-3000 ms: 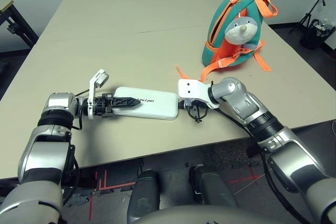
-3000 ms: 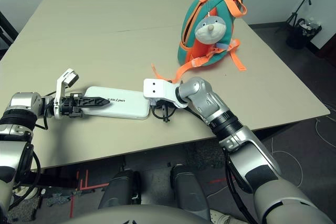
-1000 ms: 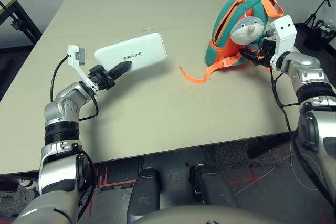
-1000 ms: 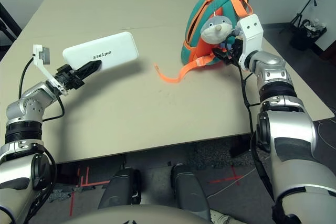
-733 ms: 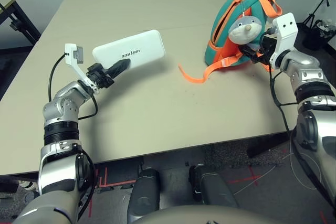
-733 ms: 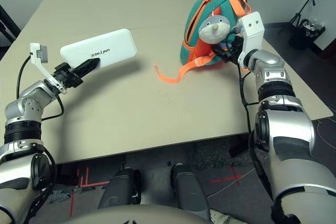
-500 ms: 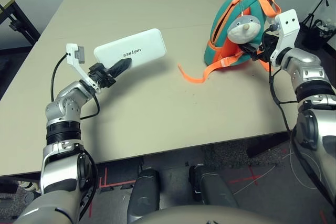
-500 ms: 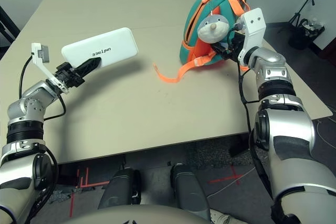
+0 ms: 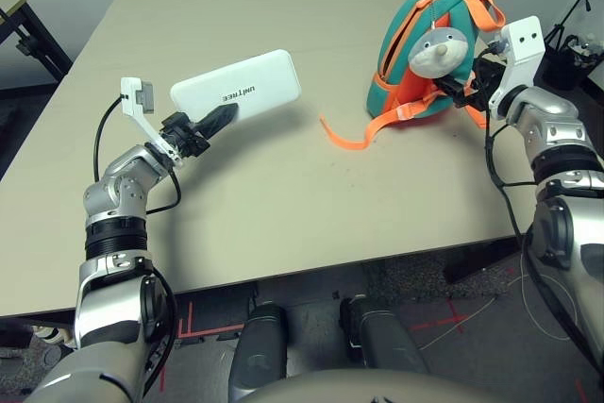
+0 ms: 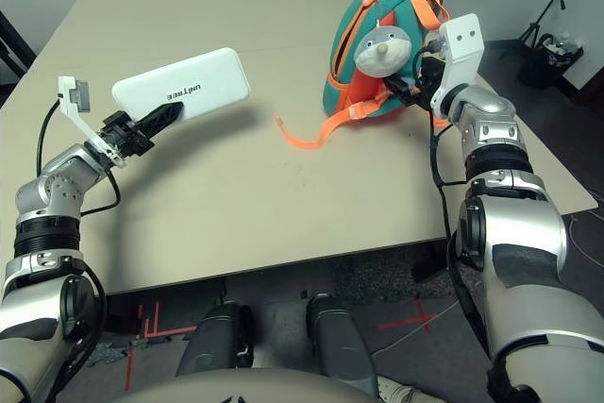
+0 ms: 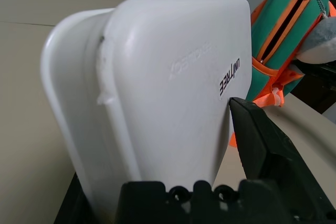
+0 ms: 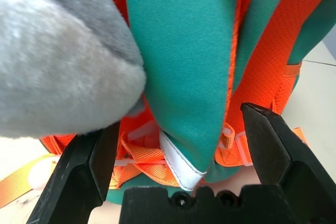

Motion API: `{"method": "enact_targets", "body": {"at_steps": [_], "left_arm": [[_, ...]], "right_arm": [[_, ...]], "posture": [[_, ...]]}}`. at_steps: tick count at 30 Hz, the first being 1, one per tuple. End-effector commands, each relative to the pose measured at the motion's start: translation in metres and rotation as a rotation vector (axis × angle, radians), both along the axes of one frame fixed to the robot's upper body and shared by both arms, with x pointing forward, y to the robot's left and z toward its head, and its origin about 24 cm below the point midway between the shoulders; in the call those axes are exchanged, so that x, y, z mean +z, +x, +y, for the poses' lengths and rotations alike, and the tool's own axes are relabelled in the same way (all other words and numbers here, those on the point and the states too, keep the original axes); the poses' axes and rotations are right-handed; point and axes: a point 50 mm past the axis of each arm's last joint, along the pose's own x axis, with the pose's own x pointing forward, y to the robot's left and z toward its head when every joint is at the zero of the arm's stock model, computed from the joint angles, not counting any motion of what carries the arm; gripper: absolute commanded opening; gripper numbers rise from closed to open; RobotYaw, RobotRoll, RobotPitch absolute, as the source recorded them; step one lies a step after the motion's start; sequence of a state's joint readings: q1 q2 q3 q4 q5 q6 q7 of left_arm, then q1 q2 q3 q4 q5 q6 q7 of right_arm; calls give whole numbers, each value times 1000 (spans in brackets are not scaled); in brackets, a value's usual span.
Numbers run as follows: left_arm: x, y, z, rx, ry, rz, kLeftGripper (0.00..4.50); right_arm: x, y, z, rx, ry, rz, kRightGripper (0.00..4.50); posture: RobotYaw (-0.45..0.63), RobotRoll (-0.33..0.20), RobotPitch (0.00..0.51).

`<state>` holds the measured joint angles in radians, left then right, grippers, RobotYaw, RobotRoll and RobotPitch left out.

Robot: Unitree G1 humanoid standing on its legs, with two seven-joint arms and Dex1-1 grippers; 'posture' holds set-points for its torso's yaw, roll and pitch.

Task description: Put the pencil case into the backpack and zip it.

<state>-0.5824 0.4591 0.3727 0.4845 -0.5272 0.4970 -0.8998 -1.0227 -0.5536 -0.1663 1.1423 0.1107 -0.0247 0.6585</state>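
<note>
My right gripper should next grab the backpack's teal shoulder strap by the strap's tapered end [image 12: 187,155] to steady the backpack for the pencil case.
The white pencil case [image 9: 236,94] is lifted above the left part of the table, tilted, with my left gripper [image 9: 203,125] shut on its near end. In the left wrist view the case [image 11: 157,77] sits between the black fingers [image 11: 262,150]. At the table's far right the teal and orange backpack [image 9: 401,35] stands upright, with a grey plush animal [image 9: 441,49] hanging on its front. My right gripper [image 9: 469,87] is at the backpack's right side and open. In the right wrist view a teal fold [image 12: 178,72] hangs between its fingers [image 12: 268,150].
A loose orange strap [image 9: 344,136] trails from the backpack onto the tan table [image 9: 283,214]. The table's right edge runs just behind my right forearm. A black stand [image 9: 576,35] is on the floor beyond it.
Since the earliest frames my left gripper has held the pencil case off the table, and my right arm has stayed at the backpack. Over the last second little has moved.
</note>
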Motion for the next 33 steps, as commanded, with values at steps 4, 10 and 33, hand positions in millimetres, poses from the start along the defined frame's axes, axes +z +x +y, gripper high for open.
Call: {"method": "enact_targets", "body": {"at_steps": [4, 10, 33], "left_arm": [[10, 3, -2, -19, -16, -41, 3168], [9, 2, -3, -23, -20, -37, 3168], [10, 3, -5, -35, -30, -33, 3168]], "right_arm": [[4, 1, -3, -38, 39, -4, 4500], [2, 1, -5, -56, 68, 1, 4500], [3, 3, 4, 5, 82, -7, 0]], "posture": [[-46, 0, 55], [-41, 0, 55], [-42, 0, 48]]}}
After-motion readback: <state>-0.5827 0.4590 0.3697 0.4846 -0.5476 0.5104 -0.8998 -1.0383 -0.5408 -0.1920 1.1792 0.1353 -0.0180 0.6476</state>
